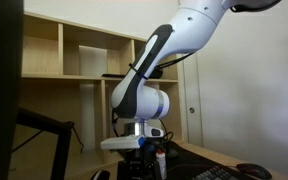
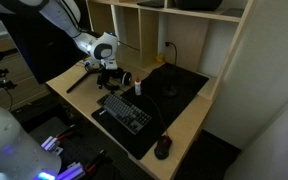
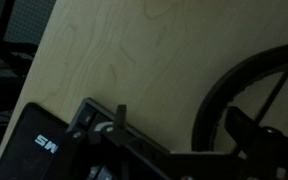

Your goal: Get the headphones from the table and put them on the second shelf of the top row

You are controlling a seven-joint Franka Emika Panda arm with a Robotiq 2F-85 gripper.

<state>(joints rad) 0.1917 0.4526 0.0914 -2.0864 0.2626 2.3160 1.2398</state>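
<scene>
My fingers are above the headband and would miss it if I closed now, so my gripper needs to lower before it closes on the headband.
The black headphones show in the wrist view as a curved black headband lying on the light wooden table. My gripper is open and low over the table. Its fingers stand on either side of the headband, and the right finger is close to it. In an exterior view the gripper is at the table's rear corner, over dark shapes that I cannot make out clearly. The gripper also shows in an exterior view. The middle upper cubby of the plywood shelf unit is open.
A black keyboard and a small white bottle sit on the black mat, and a mouse on the bare table beside it. A squat black device lies next to the gripper. A black object rests on an upper shelf.
</scene>
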